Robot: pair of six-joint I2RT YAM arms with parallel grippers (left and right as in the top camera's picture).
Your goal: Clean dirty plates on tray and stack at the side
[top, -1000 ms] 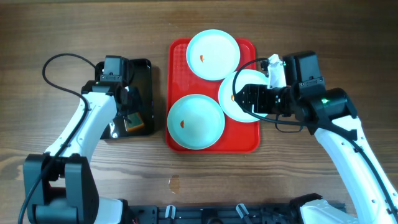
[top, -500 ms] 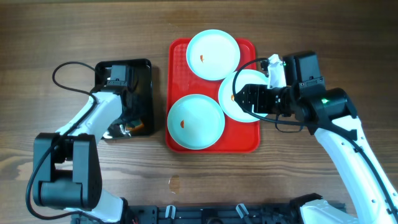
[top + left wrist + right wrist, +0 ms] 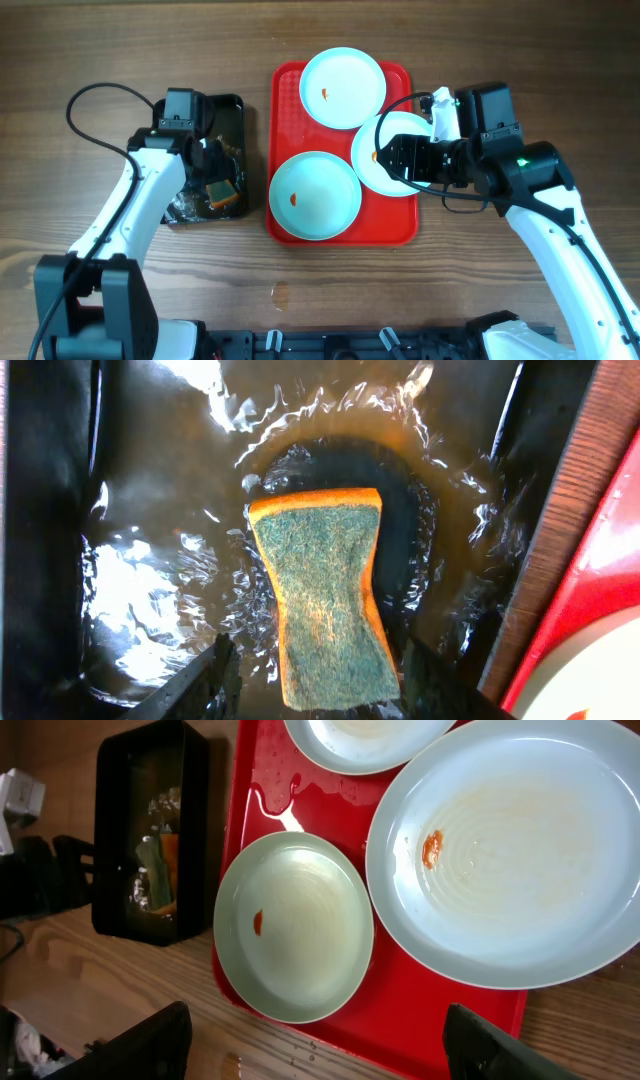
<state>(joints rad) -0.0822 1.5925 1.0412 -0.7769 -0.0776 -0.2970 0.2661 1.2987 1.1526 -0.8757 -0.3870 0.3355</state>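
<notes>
My left gripper is going to pick up the sponge next, by its long sides across its narrow middle (image 3: 221,192) (image 3: 323,600). The sponge's far end then stays free to clean plates.
Three pale plates lie on the red tray (image 3: 392,222): a far one (image 3: 343,88), a near-left one (image 3: 315,195) and a right one (image 3: 368,150) that overhangs the tray's right edge. Each has an orange-red smear. In the right wrist view the right plate (image 3: 510,850) and the near-left plate (image 3: 295,925) show their smears. My right gripper (image 3: 400,160) hovers open and empty over the right plate. My left gripper (image 3: 215,182) is over the black tray, its jaws open above the sponge (image 3: 325,600), which lies in the water.
The black tray (image 3: 235,110) with water stands left of the red tray, and also shows in the right wrist view (image 3: 120,830). Water drops lie on the red tray's surface (image 3: 270,795). Bare wooden table (image 3: 120,50) surrounds both trays.
The left arm dipped down over the black tray and then rose again over the sponge, which has shifted slightly to the right. The right arm and the plates have not moved.
</notes>
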